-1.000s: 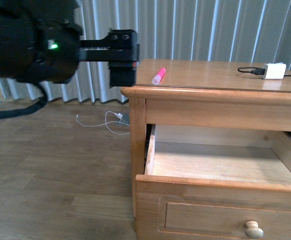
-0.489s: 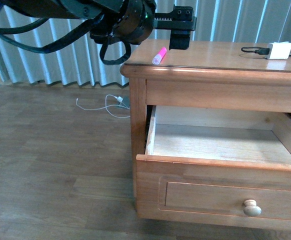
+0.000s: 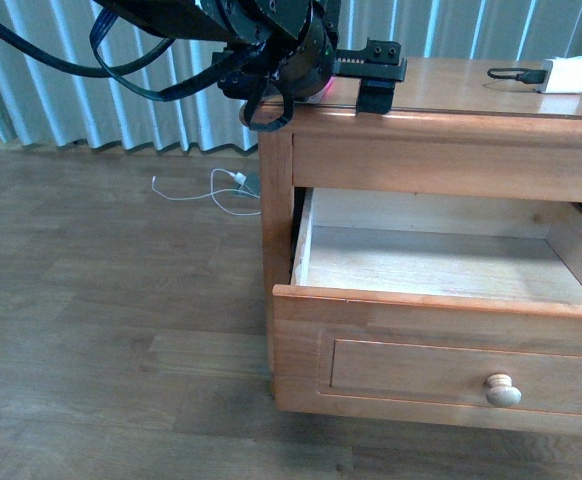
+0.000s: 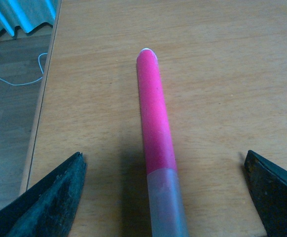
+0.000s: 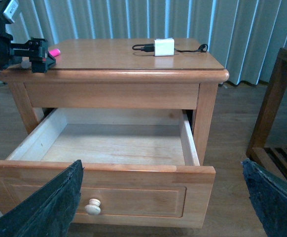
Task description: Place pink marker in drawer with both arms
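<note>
I will next grab the pink marker point(image 4: 156, 123) by its pale cap end point(image 4: 166, 203) with my left gripper, to place it in the open drawer.
The pink marker point(image 4: 156, 123) lies on the nightstand top near its left front corner, pale cap end towards my left wrist camera. My left gripper point(image 4: 163, 158) is open, one finger on either side of the marker, not touching it. In the front view my left gripper point(image 3: 376, 78) sits low over the tabletop and only a sliver of the marker point(image 3: 324, 90) shows. The top drawer point(image 3: 441, 320) is pulled well out, with nothing in its pale interior. My right gripper point(image 5: 162, 165) is open and holds nothing, in front of the drawer point(image 5: 104, 170), apart from it. The marker point(image 5: 54, 52) also shows in the right wrist view.
A white charger block point(image 3: 563, 73) with a black cable lies right of the middle of the nightstand top. A white cable point(image 3: 206, 195) lies on the wooden floor left of the nightstand. A dark wooden side table point(image 5: 281, 103) stands to the right.
My left arm has swung right and come down over the nightstand top, so its open fingers now straddle the marker. The drawer has stayed open.
</note>
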Motion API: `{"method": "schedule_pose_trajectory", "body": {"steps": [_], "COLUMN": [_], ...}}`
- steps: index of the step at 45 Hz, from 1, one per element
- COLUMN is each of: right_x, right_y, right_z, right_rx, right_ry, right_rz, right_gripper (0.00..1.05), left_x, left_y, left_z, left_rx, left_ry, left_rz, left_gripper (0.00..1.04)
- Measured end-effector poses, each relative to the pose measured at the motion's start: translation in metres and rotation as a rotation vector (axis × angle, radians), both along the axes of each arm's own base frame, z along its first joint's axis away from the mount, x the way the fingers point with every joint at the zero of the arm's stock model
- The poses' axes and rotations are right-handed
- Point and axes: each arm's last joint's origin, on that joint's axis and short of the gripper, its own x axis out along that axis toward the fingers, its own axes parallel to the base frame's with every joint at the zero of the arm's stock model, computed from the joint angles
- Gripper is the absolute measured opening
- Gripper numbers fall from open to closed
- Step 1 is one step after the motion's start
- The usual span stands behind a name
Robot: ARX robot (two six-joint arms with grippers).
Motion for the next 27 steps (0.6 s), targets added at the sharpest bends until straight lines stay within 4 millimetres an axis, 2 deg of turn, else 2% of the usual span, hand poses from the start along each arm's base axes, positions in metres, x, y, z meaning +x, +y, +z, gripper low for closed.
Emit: {"method": "schedule_pose_trajectory", "body": {"steps": [12,21,27], "right_x": [0.0000,0.0000,0.0000], "right_y": [0.0000,0.0000,0.0000], "right_z": [0.0000,0.0000,0.0000], "right_rx": [0.000,0.000,0.000], "right_ry": [0.000,0.000,0.000], "right_rz": [0.000,0.000,0.000], "right_gripper": [0.96,0.96,0.96], "left_x": [0.0028,0.0044,0.0048], "left_y": [-0.0015,-0.0024,-0.0027], "left_z": [-0.0006,0.0019,0.0037], "left_rx": [0.006,0.017,0.031], "left_ry": [0.010,0.027,0.024], "left_rz": [0.004,-0.002,-0.012], "left_gripper": [0.98,0.67,0.40]}}
